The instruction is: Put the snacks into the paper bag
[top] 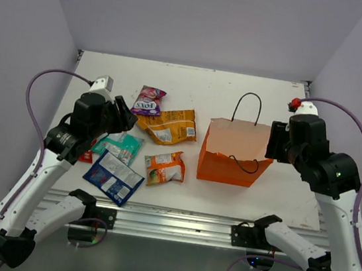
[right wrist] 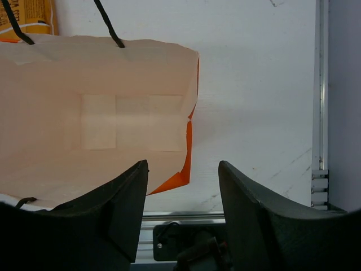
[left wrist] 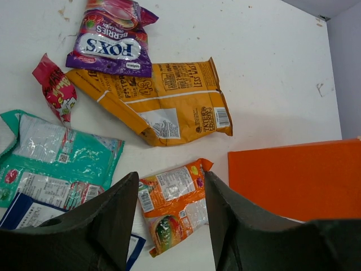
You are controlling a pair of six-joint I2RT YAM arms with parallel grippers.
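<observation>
My right fingers would miss the bag's right edge, being above it. My right gripper should lower first, then close on that edge.
Several snacks lie on the white table left of the paper bag (top: 234, 159): a purple-pink packet (top: 149, 100), an orange-yellow one (top: 169, 125), a teal one (top: 121, 146), a dark blue one (top: 113, 177), an orange-green one (top: 165, 167), and a small red one (top: 86, 158) partly under my left arm. My left gripper (left wrist: 171, 176) hangs open above the orange-green packet (left wrist: 172, 203) and holds nothing. The orange bag (right wrist: 96, 124) stands upright with its mouth open. My right gripper (right wrist: 183, 164) is open beside the bag's right edge, and that edge shows between its fingers.
A metal rail (top: 177, 218) runs along the table's near edge. Lilac walls close in the table at the back and both sides. One of the bag's black cord handles (right wrist: 107, 22) sticks up at its rim; the other hangs down over the front. The orange side of the bag (left wrist: 299, 178) stands right of my left gripper.
</observation>
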